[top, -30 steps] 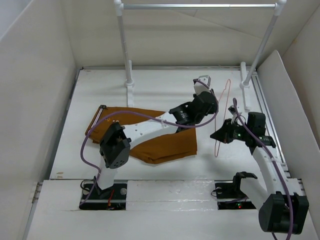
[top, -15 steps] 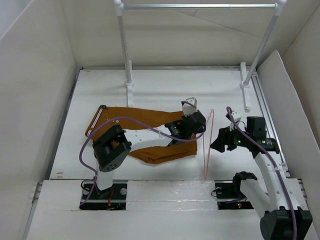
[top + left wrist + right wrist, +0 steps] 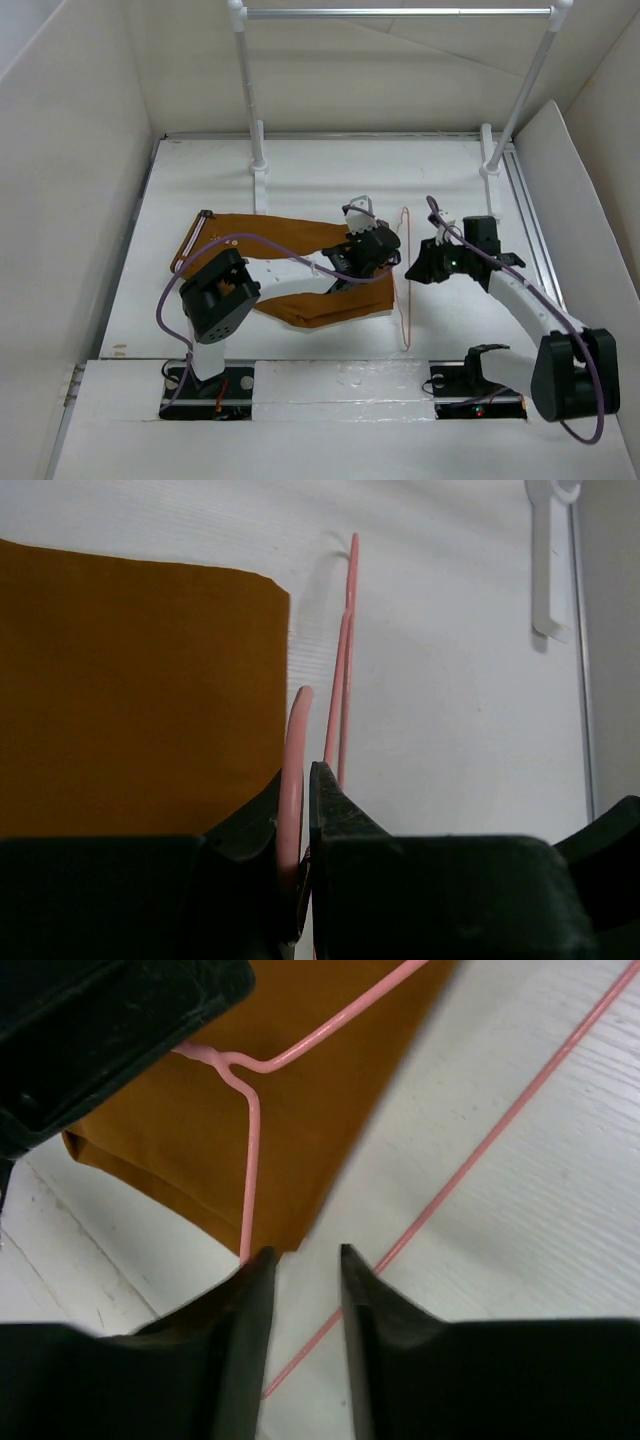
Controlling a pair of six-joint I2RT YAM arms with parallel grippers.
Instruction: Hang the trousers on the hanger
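Next, my right gripper reaches through the hanger and grabs the trousers by their end edge beside the hanger [image 3: 403, 300] to pull them through.
The rust-brown trousers [image 3: 300, 265] lie folded on the table left of centre, under my left arm. They also show in the left wrist view [image 3: 130, 700] and the right wrist view [image 3: 300, 1090]. The thin pink hanger [image 3: 403, 300] stands on edge just right of the trousers' end. My left gripper [image 3: 390, 252] is shut on the hanger's hook wire [image 3: 292, 750]. My right gripper [image 3: 412, 271] is open just right of the hanger. One pink hanger wire [image 3: 480, 1150] runs beneath the gap between its jaws [image 3: 300, 1260], and another [image 3: 248, 1160] ends by its left finger.
A silver rail [image 3: 400, 13] on white posts [image 3: 256, 150] stands at the back. A post foot shows in the left wrist view [image 3: 545, 570]. White walls enclose the table, with a slanted panel [image 3: 580, 200] at the right.
My left gripper has carried the hanger leftward and nearer, up to the trousers' right end. My right gripper has followed it leftward.
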